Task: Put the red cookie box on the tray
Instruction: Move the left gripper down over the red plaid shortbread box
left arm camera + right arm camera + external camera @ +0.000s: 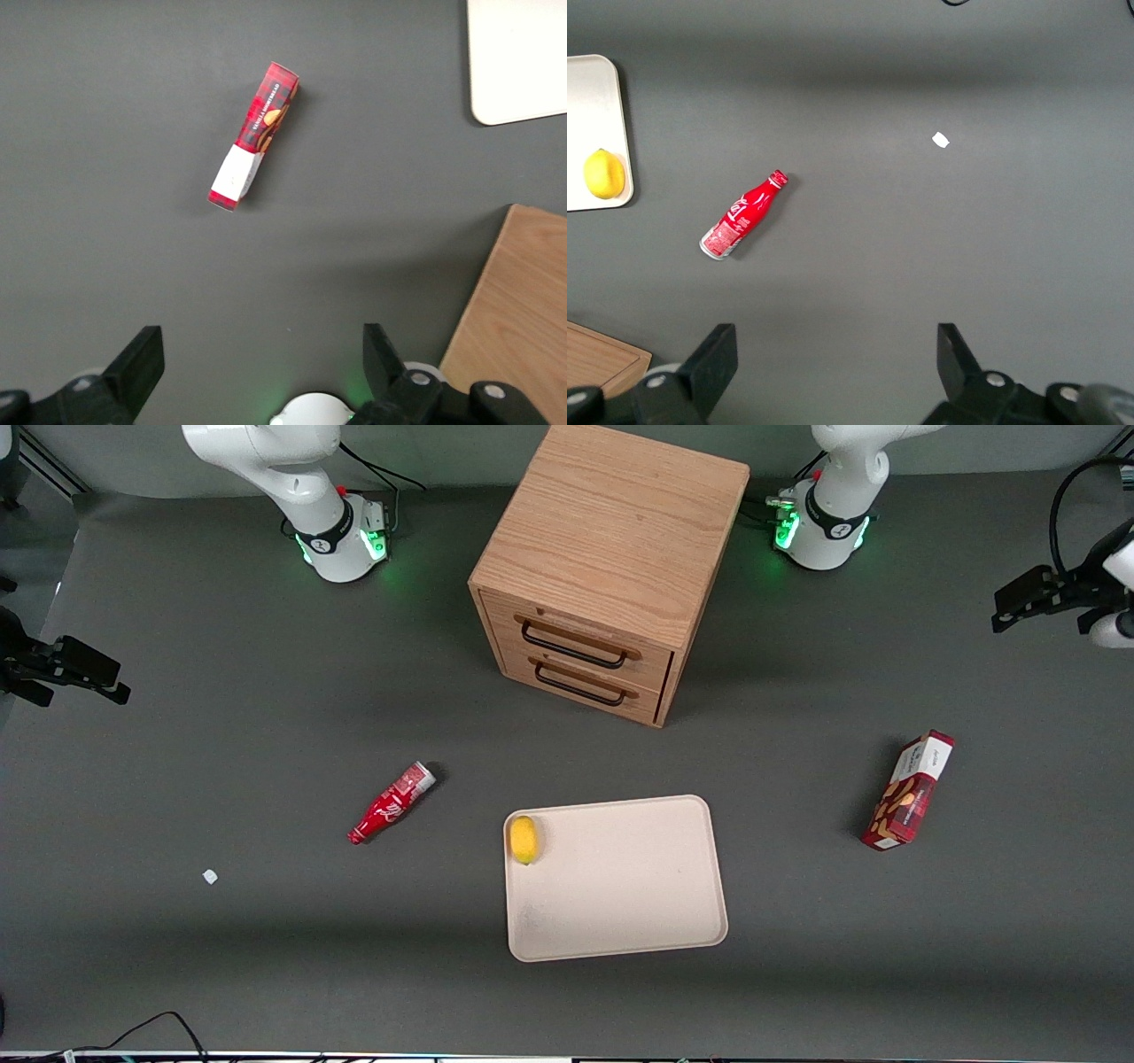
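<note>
To place the red cookie box on the beige tray [618, 882], my left gripper will next grip the box around its middle.
The red cookie box [908, 790] lies flat on the dark table toward the working arm's end, apart from the tray [620, 921]. It is dark red with a white end panel [254, 135]. The beige tray, much larger than the box, sits near the middle of the table, nearer the front camera than the cabinet; one corner of the tray [523, 62] shows in the left wrist view. My left gripper [1005, 607] hangs well above the table, farther from the front camera than the box. The gripper [261, 350] is open with only bare table between its fingers.
A wooden two-drawer cabinet [602, 567] stands between the two arm bases. A yellow lemon [524, 839] lies on the tray near its rim. A small red bottle [391, 803] and a white scrap [210, 877] lie toward the parked arm's end.
</note>
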